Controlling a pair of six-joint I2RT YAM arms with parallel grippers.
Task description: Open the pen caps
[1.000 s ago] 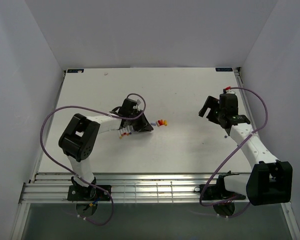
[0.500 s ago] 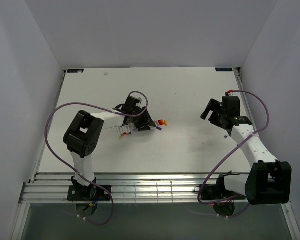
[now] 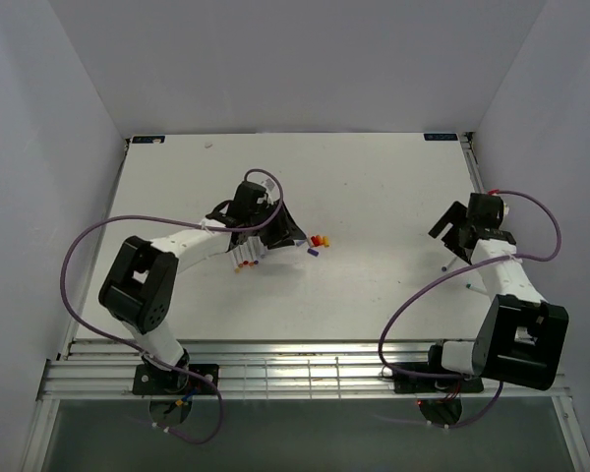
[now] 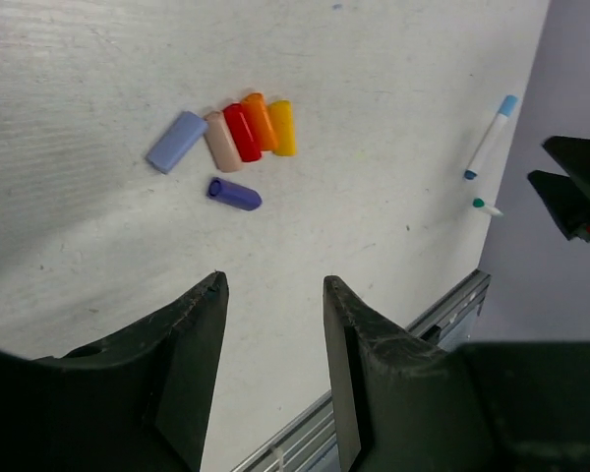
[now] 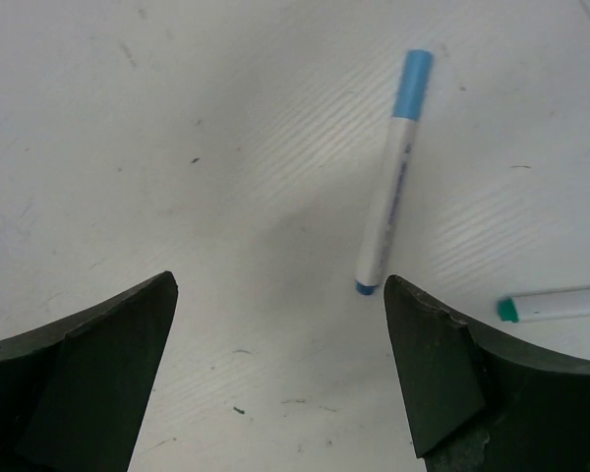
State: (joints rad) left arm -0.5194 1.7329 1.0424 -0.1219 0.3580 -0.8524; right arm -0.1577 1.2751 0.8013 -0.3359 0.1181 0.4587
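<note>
Next, my right gripper grabs the white pen by its white body point(image 5: 384, 208), which leaves the blue cap point(image 5: 414, 84) free for my left gripper to open.
Loose pen caps lie in a row on the white table: lavender point(image 4: 177, 141), pink point(image 4: 221, 142), red point(image 4: 242, 132), orange point(image 4: 260, 121) and yellow point(image 4: 282, 128). A purple cap point(image 4: 234, 194) lies apart, just in front of them. My left gripper point(image 4: 275, 285) hovers short of the caps point(image 3: 320, 240), open and holding nothing. My right gripper point(image 5: 280, 285) is open above the table near its right edge. A white pen point(image 5: 391, 197) with its blue cap point(image 5: 414, 84) on lies just beyond the right finger. A green-ended pen point(image 5: 556, 303) lies beside it.
More white pens with red and orange ends point(image 3: 244, 262) lie under the left arm. The table's slatted metal front edge point(image 3: 305, 369) runs between the arm bases. White walls close in the left, back and right sides, and the right arm stands near the right wall.
The left jaws have opened wider and the purple cap now lies on the table near the row. The right arm has swung right toward the table's edge, over the two pens.
</note>
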